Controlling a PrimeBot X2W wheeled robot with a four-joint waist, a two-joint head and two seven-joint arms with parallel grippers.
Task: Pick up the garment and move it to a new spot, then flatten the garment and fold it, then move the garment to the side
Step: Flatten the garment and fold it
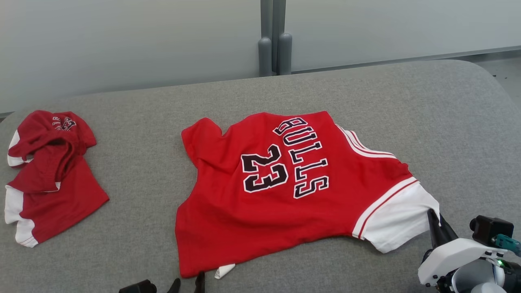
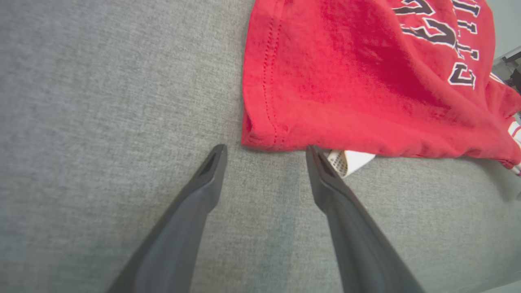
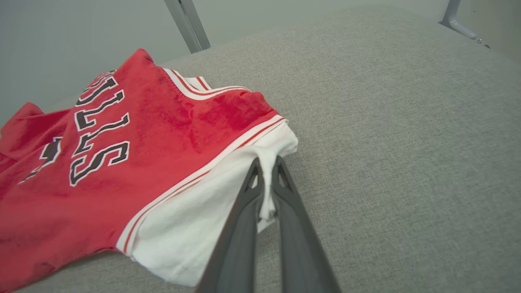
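The left gripper reaches the jersey next and grabs its red hem corner, where the hem's edge stands free.
A red jersey printed BULLS 23 lies spread on the grey table, its white sleeve at the right. My right gripper is shut on the edge of that white sleeve, a fold of white cloth pinched between its fingers; in the head view the right gripper sits at the sleeve's near right corner. My left gripper is open just short of the jersey's red hem corner, touching nothing. A white label pokes out beside its right finger. The left fingertips show at the bottom edge.
A second red and white garment lies crumpled at the table's far left. The grey padded table has free room behind and to the right of the jersey. A grey post stands behind the table's back edge.
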